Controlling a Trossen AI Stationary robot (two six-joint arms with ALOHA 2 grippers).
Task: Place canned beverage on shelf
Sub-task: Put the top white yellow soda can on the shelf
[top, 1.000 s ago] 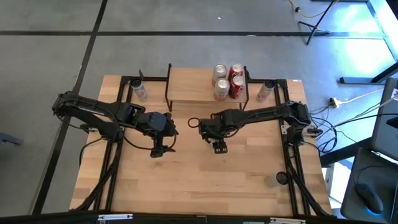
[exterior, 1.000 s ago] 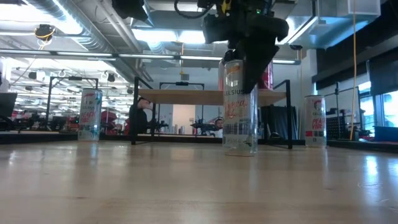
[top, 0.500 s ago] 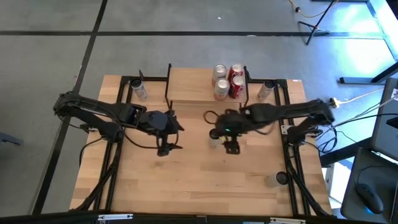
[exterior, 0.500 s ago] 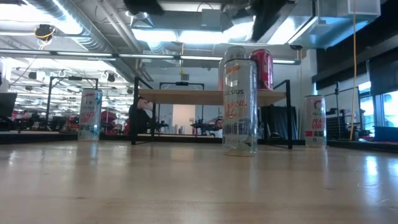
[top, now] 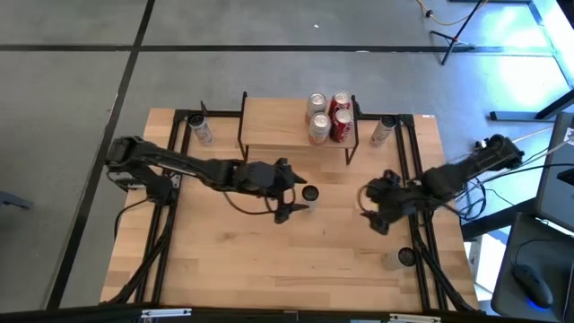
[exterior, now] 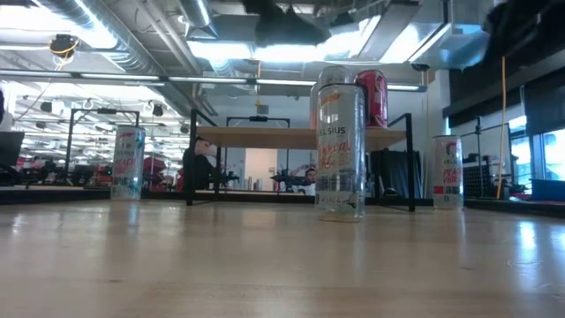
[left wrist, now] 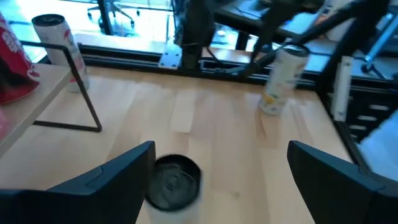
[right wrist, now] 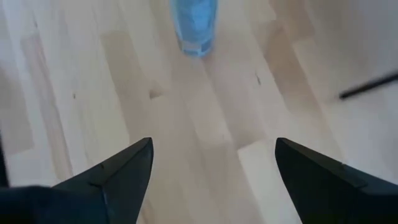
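Observation:
I should next grab the white can with my left gripper by its side below its dark top (top: pixel 310 203). The can's base then stays free to stand on the shelf (top: pixel 278 130).
A slim white can (top: pixel 310 193) stands upright on its base in the middle of the table, also in the low view (exterior: pixel 341 146). My left gripper (top: pixel 296 190) is open at the can. In the left wrist view the can's dark top (left wrist: pixel 174 182) lies between the fingers of my left gripper (left wrist: pixel 221 149), close to one of them; no touch shows. My right gripper (top: pixel 369 211) hangs open over bare wood toward the table's right, as its own view (right wrist: pixel 213 142) shows. The shelf (top: pixel 278 130) stands at the far edge, with several cans (top: pixel 328 117) on its right end.
Single cans stand beside the shelf at the far left (top: pixel 202 133) and far right (top: pixel 384 128), and another near the right front (top: pixel 399 258). The right wrist view shows a bluish can (right wrist: pixel 198 25) ahead. Bare wood lies along the near side.
My right gripper has risen off the middle can and drawn back toward the table's right edge, rolling as it went; the can stays upright where it was. My left gripper has travelled toward the right up to that can and tipped from pointing down to nearer level.

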